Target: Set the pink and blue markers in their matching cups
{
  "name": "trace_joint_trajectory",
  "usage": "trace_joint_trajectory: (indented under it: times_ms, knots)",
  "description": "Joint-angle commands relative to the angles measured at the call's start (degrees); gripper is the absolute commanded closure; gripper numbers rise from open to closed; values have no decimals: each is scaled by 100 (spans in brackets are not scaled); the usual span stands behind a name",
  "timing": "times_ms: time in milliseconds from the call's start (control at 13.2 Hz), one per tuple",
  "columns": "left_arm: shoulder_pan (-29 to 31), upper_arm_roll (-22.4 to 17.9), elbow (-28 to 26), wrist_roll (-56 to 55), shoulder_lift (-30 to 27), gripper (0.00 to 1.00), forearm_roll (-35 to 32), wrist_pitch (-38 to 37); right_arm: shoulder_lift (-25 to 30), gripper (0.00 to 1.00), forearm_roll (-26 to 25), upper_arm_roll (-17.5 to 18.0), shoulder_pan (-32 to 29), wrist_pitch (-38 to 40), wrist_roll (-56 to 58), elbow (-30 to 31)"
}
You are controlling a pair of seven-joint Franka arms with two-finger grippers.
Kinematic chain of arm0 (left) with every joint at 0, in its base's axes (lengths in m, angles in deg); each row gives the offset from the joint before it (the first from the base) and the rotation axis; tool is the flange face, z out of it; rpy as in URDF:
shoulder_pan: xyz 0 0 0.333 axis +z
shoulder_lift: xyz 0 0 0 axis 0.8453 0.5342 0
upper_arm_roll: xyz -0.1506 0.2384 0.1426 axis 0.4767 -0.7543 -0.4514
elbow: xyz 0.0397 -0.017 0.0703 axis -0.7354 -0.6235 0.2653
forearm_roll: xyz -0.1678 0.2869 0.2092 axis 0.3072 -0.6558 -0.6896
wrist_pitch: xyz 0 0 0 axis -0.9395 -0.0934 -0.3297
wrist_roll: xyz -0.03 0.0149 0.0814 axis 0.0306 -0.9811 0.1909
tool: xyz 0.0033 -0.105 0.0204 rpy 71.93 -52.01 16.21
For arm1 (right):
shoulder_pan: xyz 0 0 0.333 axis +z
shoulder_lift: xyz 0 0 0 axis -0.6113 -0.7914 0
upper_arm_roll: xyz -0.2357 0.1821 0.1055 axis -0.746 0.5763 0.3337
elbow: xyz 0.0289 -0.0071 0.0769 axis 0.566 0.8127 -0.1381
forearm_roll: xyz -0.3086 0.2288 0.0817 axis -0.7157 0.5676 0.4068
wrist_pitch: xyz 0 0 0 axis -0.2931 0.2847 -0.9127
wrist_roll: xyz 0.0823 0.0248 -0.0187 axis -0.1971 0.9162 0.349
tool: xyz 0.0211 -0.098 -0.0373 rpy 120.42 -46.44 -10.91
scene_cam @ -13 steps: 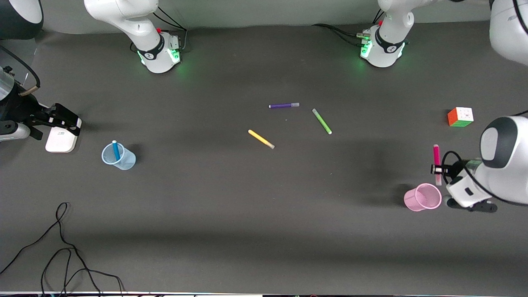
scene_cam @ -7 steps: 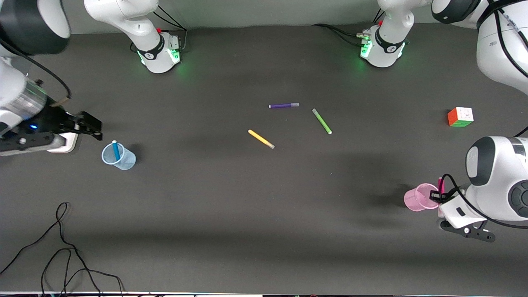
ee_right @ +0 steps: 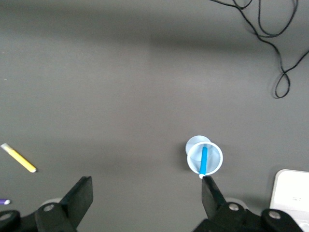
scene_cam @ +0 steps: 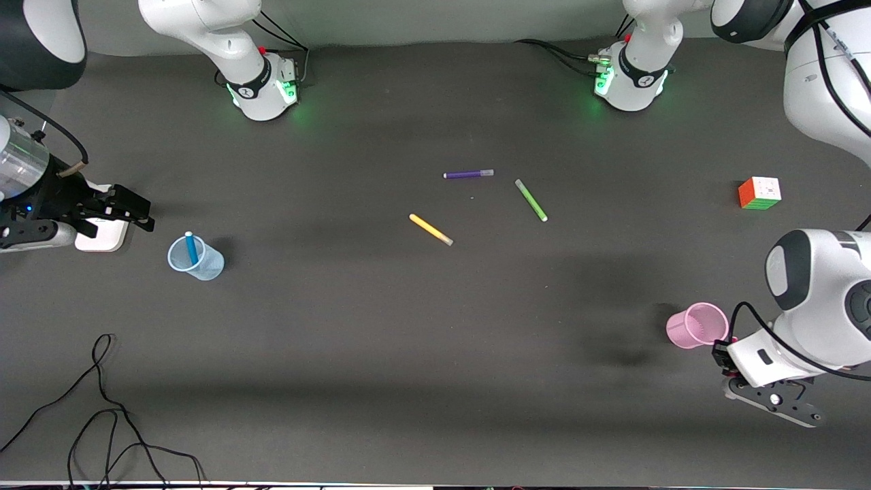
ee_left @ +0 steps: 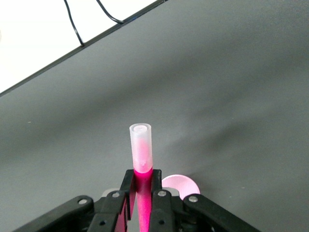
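The pink marker stays held in my left gripper for now; I should move it about 5 cm across, over the cup, and lower it about 4 cm before letting go: the pink cup's rim (scene_cam: 696, 314) (ee_left: 181, 181) shows beside the marker.
The pink marker (ee_left: 143, 166) stands upright between the fingers of my left gripper (ee_left: 143, 180), pale cap on top. That gripper (scene_cam: 722, 355) is shut on it and hangs over the table just beside the pink cup (scene_cam: 697, 325). The cup's rim (ee_left: 183, 183) peeks out past one finger. The pale blue cup (scene_cam: 196, 259) stands at the right arm's end of the table with the blue marker (scene_cam: 191, 247) leaning inside it. My right gripper (scene_cam: 136, 211) is open and empty near that blue cup (ee_right: 204, 157), which holds the blue marker (ee_right: 203, 162).
Purple pen (scene_cam: 468, 174), green pen (scene_cam: 531, 199) and yellow pen (scene_cam: 431, 229) lie mid-table. A colour cube (scene_cam: 759, 192) sits toward the left arm's end. A white box (scene_cam: 102, 236) lies under the right gripper. A black cable (scene_cam: 102, 408) loops near the front edge.
My left gripper has carried the pink marker toward the front camera, from beside the cube's area to right beside the pink cup. The right gripper shifted slightly near the blue cup.
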Motion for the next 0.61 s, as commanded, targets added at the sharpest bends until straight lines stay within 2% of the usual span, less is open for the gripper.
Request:
trace_joint_trajectory:
  times_ms: [0, 227, 530]
  knots:
    - [121, -29, -587, 136, -172, 100, 169, 447, 102, 0, 127, -25, 25, -45, -43, 177]
    - [218, -11, -948, 128, -330, 100, 195, 562, 110, 0, 127, -25, 34, -115, -25, 212]
    - [280, -20, -1950, 119, -778, 100, 336, 1414, 128, 0, 127, -25, 51, -124, -43, 238]
